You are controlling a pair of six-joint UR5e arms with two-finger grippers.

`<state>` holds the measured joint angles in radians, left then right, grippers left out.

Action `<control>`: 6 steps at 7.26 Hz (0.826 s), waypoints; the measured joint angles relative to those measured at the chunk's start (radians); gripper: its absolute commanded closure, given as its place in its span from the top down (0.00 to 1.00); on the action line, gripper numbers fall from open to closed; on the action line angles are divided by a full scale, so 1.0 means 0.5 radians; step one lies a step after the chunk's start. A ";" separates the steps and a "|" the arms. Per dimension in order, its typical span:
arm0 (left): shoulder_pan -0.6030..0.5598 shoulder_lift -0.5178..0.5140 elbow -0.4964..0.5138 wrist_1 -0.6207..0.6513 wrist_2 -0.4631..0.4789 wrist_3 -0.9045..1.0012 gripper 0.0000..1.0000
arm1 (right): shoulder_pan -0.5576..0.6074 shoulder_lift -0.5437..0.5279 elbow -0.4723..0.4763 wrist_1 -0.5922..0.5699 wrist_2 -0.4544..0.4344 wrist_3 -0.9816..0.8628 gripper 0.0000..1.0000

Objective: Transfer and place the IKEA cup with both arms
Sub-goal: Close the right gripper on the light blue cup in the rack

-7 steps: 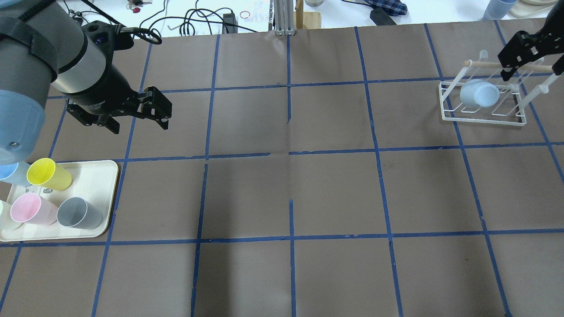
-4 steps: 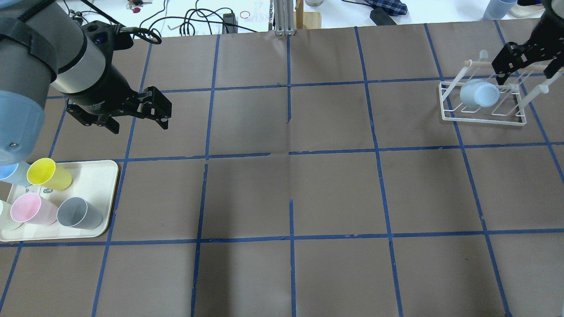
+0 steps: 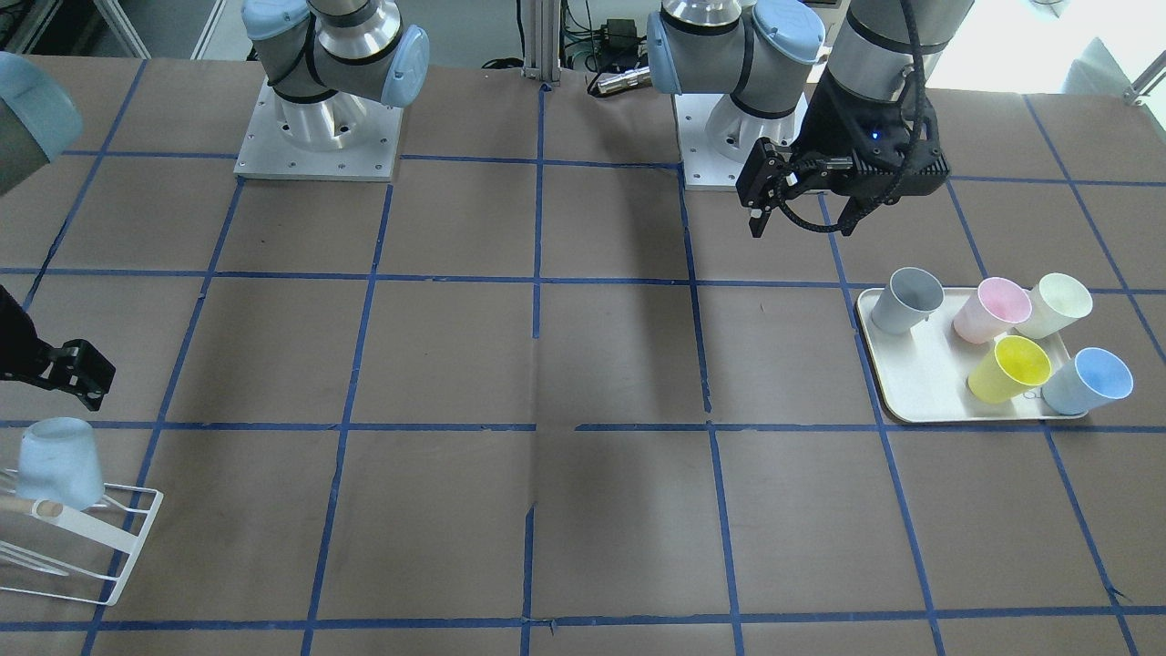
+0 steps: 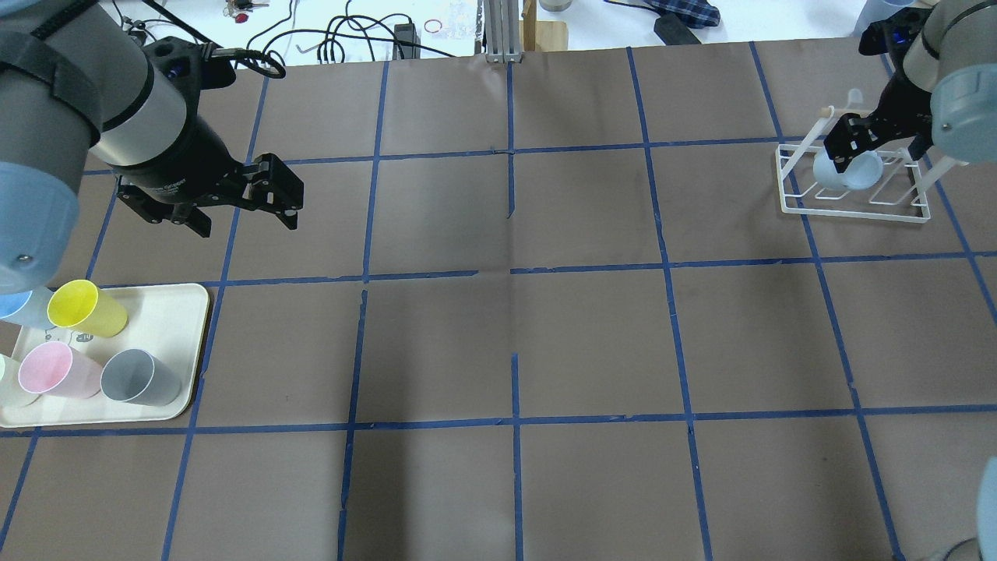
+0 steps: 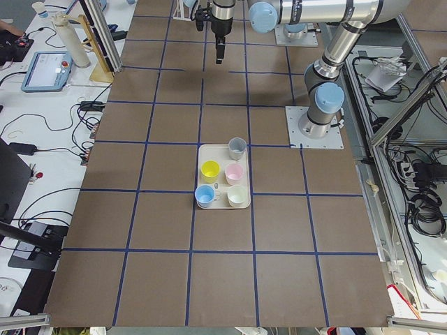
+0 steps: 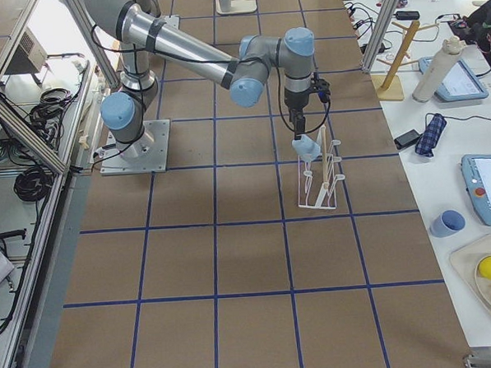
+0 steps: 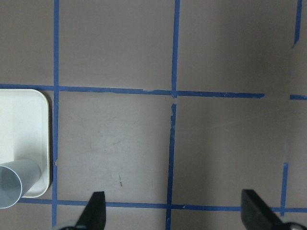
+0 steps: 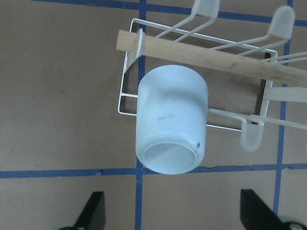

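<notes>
My right gripper grabs the light-blue IKEA cup by its base end [image 3: 59,435] next, to transfer it off the rack [image 3: 104,547].
The IKEA cup [image 4: 850,173] is light blue and hangs upside down on a peg of the white wire rack [image 4: 857,212] at the far right. It also shows in the front view [image 3: 59,460] and sits in the middle of the right wrist view [image 8: 171,127], base toward the camera. My right gripper [image 4: 876,152] is open and empty just above the cup, with its fingers [image 8: 93,213] to either side of it and apart from it. My left gripper [image 4: 249,218] is open and empty, hovering over bare table beyond the tray [image 4: 179,312].
The tray holds a yellow cup [image 4: 82,308], a pink cup [image 4: 54,370], a grey cup [image 4: 140,378], a near-twin blue cup [image 3: 1089,381] and a cream cup [image 3: 1057,305]. The rack's wooden bar [image 8: 216,55] runs above the hung cup. Cables and clutter lie past the far edge.
My right gripper has moved left and down from beside the rack to directly over the hung cup. The left arm and the cups have not moved.
</notes>
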<state>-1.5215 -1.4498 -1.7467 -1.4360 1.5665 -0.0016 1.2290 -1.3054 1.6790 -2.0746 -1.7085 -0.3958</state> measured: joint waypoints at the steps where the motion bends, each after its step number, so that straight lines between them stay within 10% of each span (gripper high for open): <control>1: 0.000 0.000 -0.001 0.000 0.001 0.000 1.00 | 0.001 0.041 0.017 -0.057 -0.009 0.000 1.00; 6: 0.002 0.002 -0.001 0.002 0.000 0.017 1.00 | 0.002 0.153 0.026 -0.145 -0.046 0.007 1.00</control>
<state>-1.5206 -1.4489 -1.7473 -1.4348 1.5665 0.0069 1.2303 -1.2289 1.6919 -2.1470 -1.7313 -0.3923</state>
